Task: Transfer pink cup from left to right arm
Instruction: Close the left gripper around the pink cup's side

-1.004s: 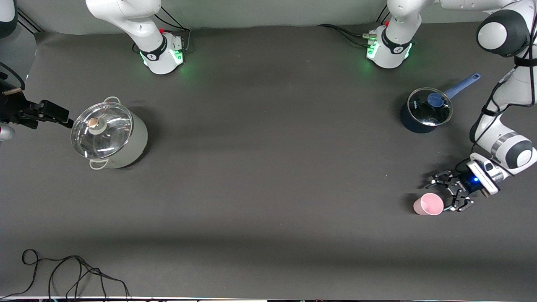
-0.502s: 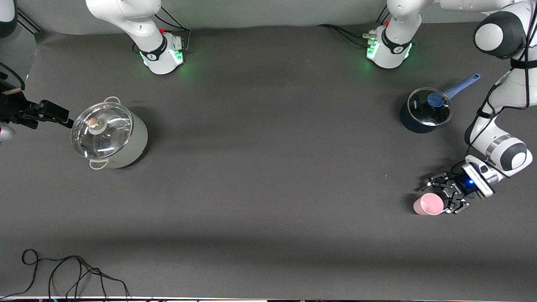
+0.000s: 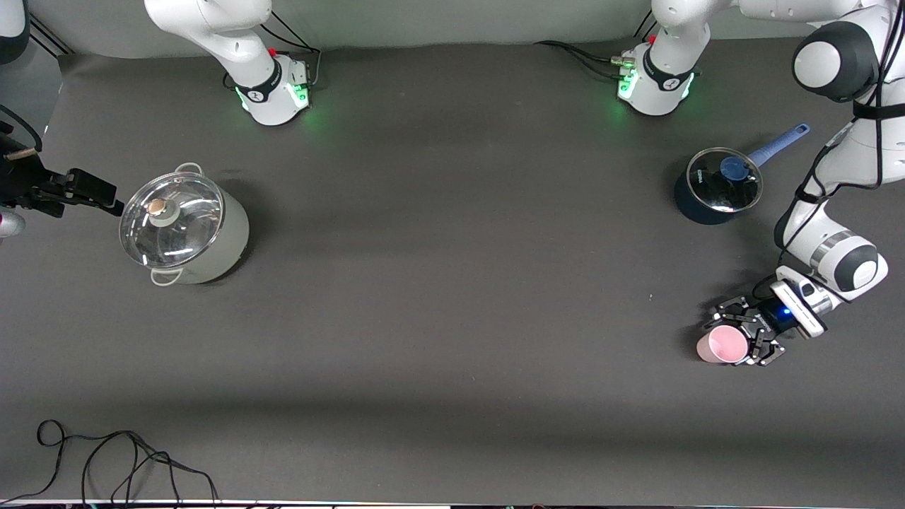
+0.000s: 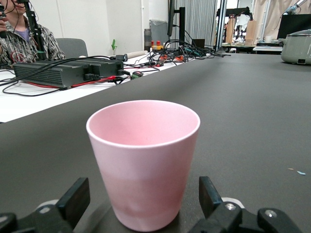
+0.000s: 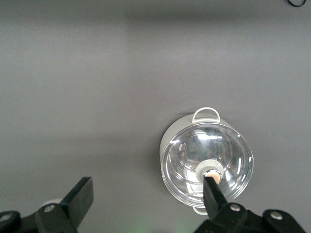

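My left gripper's fingers are on either side of the pink cup's lower sides, so it is time to close on the cup now.
The pink cup (image 3: 721, 346) stands upright on the dark table near the left arm's end, nearer to the front camera than the blue saucepan. My left gripper (image 3: 732, 332) is low at the table with its fingers open on either side of the cup. In the left wrist view the cup (image 4: 144, 160) stands between the two pads (image 4: 74, 200), with gaps on both sides. My right gripper (image 3: 102, 201) is open and empty, held up beside the big white pot (image 3: 185, 231) at the right arm's end, where that arm waits.
A blue saucepan (image 3: 715, 187) with a glass lid and a blue handle stands near the left arm's base. The white pot with its glass lid shows in the right wrist view (image 5: 206, 162). A black cable (image 3: 120, 463) lies at the front edge.
My left gripper has moved in toward the pink cup, from beside it to having its open fingers around it. The cup and the right arm have not moved.
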`<control>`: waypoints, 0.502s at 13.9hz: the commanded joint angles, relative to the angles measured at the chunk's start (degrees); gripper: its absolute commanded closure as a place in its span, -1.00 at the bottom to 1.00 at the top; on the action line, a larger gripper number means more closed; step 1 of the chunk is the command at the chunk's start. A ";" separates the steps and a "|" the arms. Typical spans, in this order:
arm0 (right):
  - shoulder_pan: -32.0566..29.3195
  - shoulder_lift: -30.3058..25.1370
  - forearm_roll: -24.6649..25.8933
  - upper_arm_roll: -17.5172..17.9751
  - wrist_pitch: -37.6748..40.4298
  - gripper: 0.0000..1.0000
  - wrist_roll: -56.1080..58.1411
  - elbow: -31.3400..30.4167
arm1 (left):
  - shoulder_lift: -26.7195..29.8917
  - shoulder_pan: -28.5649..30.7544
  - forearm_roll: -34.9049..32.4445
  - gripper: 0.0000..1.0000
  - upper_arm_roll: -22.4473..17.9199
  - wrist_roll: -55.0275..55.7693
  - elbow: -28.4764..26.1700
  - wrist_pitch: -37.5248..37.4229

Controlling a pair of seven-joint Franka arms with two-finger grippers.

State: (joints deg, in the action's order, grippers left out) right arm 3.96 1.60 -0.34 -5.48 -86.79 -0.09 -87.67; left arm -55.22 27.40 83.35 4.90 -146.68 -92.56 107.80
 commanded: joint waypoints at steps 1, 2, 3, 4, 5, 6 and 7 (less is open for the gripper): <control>0.08 0.25 -0.36 -0.23 0.66 -1.00 0.88 0.92 | -0.76 -0.86 1.90 -1.00 -0.24 -1.24 0.45 0.66; 0.08 0.25 -0.36 -0.23 0.66 -1.00 0.88 0.92 | -0.76 -0.86 1.90 -0.98 -0.24 -1.32 0.45 0.66; 0.08 0.34 -0.36 -0.23 0.66 -1.00 0.88 0.92 | -0.68 -0.95 1.90 -0.88 -0.24 -1.32 0.54 0.66; 0.08 0.25 -0.36 -0.23 0.66 -1.00 0.88 0.92 | -0.76 -1.12 1.90 -0.63 -0.33 -1.32 0.45 0.66; 0.08 0.34 -0.36 -0.32 0.66 -1.00 0.88 0.92 | -0.68 -1.12 1.99 -0.40 -0.24 -1.32 0.45 0.66; 0.08 0.25 -0.36 -0.32 0.66 -1.00 0.88 0.92 | -0.67 -1.12 1.99 -0.20 -0.33 -1.32 0.45 0.75; 0.08 0.25 -0.36 -0.23 0.66 -1.00 0.88 0.92 | -0.67 -1.12 2.07 -0.10 -0.24 -1.32 0.45 0.84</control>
State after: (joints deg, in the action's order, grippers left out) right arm 3.95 1.60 -0.34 -5.48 -86.79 -0.09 -87.67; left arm -55.67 26.93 84.19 4.90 -146.80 -92.50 108.02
